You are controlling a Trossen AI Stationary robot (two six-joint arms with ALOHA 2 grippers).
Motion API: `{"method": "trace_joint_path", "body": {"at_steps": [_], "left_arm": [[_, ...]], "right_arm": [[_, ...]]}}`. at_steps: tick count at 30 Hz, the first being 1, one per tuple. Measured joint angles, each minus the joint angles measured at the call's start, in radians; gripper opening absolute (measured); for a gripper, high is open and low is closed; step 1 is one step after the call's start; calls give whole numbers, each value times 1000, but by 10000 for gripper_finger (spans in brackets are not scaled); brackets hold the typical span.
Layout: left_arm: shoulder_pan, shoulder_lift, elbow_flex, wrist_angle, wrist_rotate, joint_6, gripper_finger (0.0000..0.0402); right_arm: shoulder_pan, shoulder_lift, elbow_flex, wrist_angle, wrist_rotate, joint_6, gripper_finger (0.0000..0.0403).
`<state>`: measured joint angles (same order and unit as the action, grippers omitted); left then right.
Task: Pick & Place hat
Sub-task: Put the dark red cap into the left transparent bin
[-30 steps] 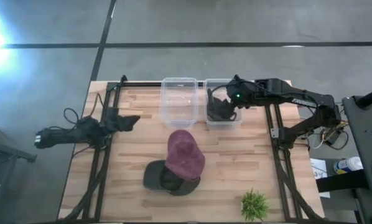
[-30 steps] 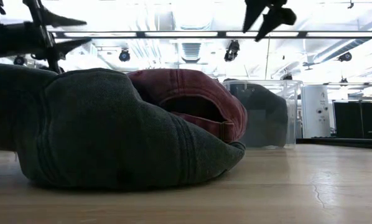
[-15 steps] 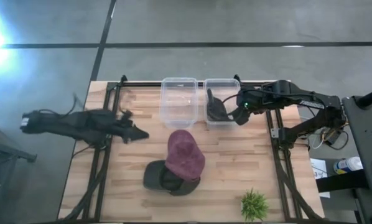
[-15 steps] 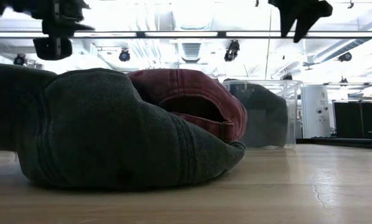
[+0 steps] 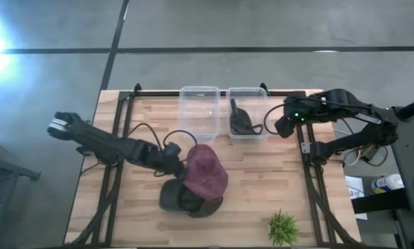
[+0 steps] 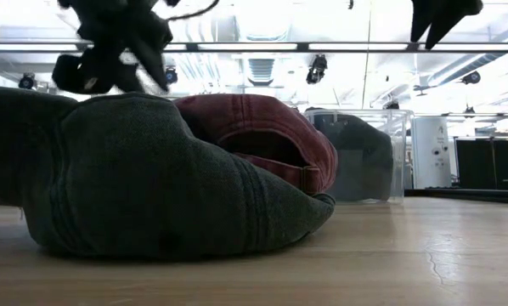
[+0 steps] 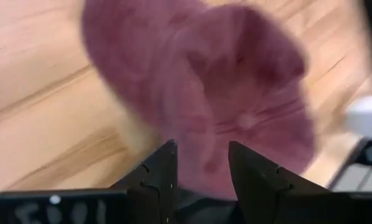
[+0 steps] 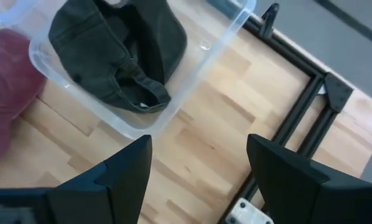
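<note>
My left gripper grabs the maroon hat by the side of its top next. Then I place the maroon hat in the empty clear bin (image 5: 199, 115).
A maroon hat (image 5: 207, 171) rests on top of a dark grey hat (image 5: 178, 198) in the middle of the table; both also show in the low view, the maroon hat (image 6: 254, 127) and the grey hat (image 6: 152, 178). My left gripper (image 5: 177, 159) is open at the maroon hat's left side, and that hat (image 7: 236, 99) fills its wrist view, reaching down between the fingers. My right gripper (image 5: 283, 126) is wide open (image 8: 198, 180), just right of the right clear bin (image 5: 257, 93), which holds another dark hat (image 5: 243, 123). My left gripper (image 7: 201, 171) comes slanting down from the table's left, its open fingers (image 7: 164, 171) on either side of the maroon hat's left edge (image 7: 204, 158). Whether they touch the cloth I cannot tell.
An empty clear bin (image 5: 199, 114) stands left of the filled one at the far side. A small green plant (image 5: 283, 227) sits at the near right. Black frame rails (image 5: 311, 173) run along both table sides. Bare wood lies near left and right of the hats.
My left gripper has swung from the table's left side toward the centre and down to the maroon hat. My right gripper has drawn back from over the right bin toward the table's right edge. The dark hat stays in the bin; the stacked hats have not moved.
</note>
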<state>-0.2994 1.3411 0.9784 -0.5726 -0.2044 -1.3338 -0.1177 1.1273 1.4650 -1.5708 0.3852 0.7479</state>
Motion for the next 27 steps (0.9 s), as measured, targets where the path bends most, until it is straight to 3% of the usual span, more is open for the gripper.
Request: {"method": "trace_joint_path", "body": {"at_steps": [6, 12, 18, 24, 27], "left_arm": [[-7, 110, 61, -15, 0, -104, 169], [-12, 216, 125, -60, 10, -104, 214], [-18, 308, 198, -175, 61, -88, 214], [-19, 357, 198, -67, 95, -46, 208], [-19, 384, 193, -74, 107, -23, 179]], "right_arm": [[0, -60, -51, 39, 9, -45, 260], [3, -78, -103, 93, 8, -84, 260], [2, -71, -150, 144, 3, -120, 260], [2, -64, -179, 206, -26, -121, 260], [2, -57, -180, 210, -27, -121, 260]]}}
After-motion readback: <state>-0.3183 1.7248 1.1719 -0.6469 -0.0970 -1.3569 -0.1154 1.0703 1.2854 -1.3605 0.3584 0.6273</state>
